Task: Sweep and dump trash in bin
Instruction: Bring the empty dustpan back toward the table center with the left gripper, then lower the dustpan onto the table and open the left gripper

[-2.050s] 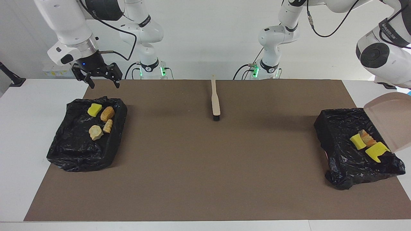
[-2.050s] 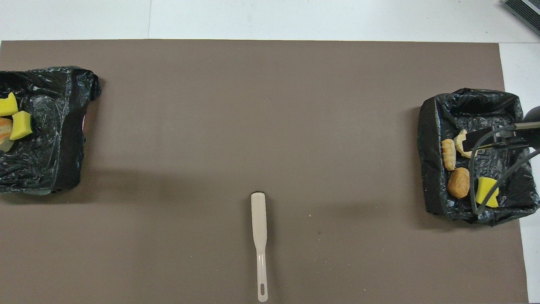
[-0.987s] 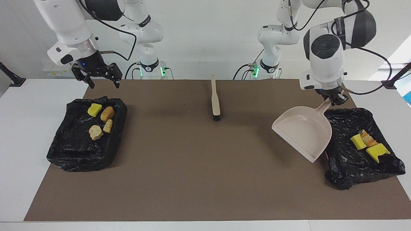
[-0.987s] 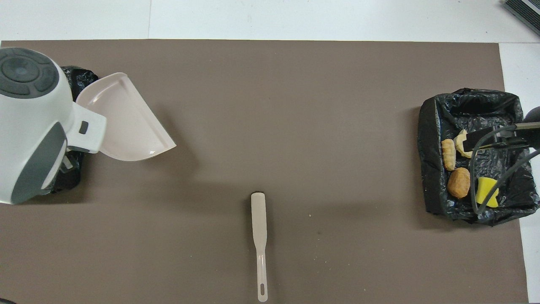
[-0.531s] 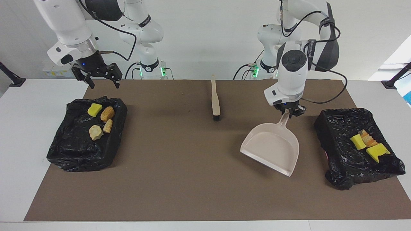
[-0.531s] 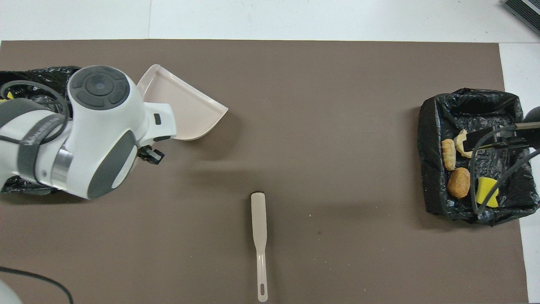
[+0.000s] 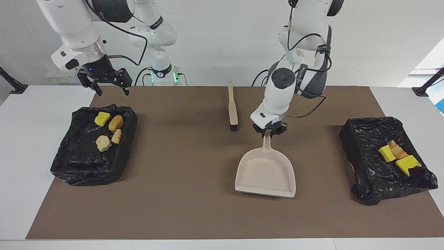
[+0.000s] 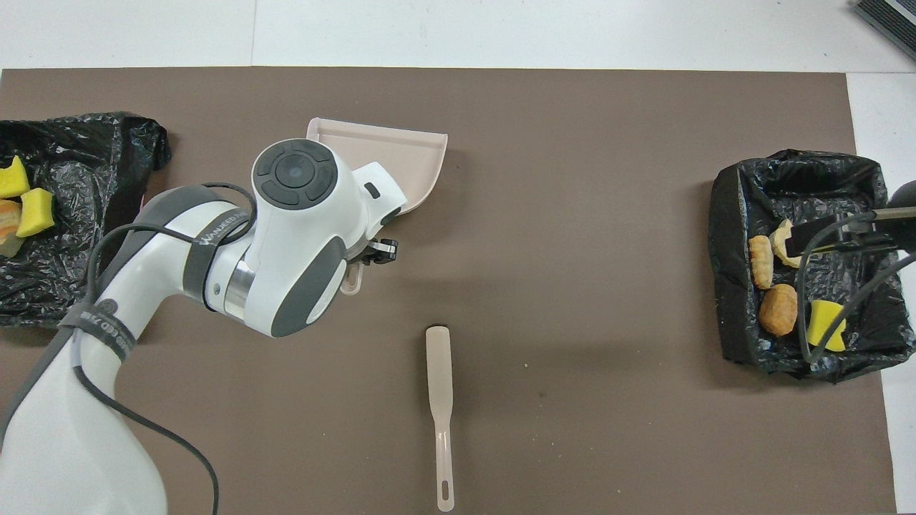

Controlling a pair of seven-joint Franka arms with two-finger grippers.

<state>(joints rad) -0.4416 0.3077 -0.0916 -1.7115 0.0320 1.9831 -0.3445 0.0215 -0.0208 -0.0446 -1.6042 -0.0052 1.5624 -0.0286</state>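
I must keep the dustpan (image 8: 391,154) in my left gripper: it hangs tilted above the brown mat in the overhead view. I should move it about 10 cm across, toward the middle of the mat, and lower it about 4 cm first, then open the gripper to let go.
My left gripper (image 7: 269,131) is shut on the handle of the beige dustpan (image 7: 265,172), which is held low over the brown mat, between the mat's middle and the bin at the left arm's end, pan mouth pointing away from the robots; the pan (image 8: 401,154) holds nothing. The trash lies in two black-lined bins. The bin (image 7: 83,170) at the right arm's end holds several pieces, among them a yellow sponge (image 7: 102,118) and a beige lump (image 7: 103,143). The bin (image 7: 364,146) at the left arm's end holds two yellow sponges (image 7: 407,164) and an orange piece (image 7: 397,150). My right gripper (image 7: 109,85) hangs open above its bin's robot-side edge.
A beige brush (image 7: 232,107) with black bristles lies on the mat close to the robots, its handle toward them, beside the left gripper. In the overhead view the left arm's body covers the dustpan's handle and part of the mat near the brush (image 8: 440,400).
My left arm has swung the empty dustpan from over the bin at its end toward the middle of the mat and lowered it. The right arm has not moved.
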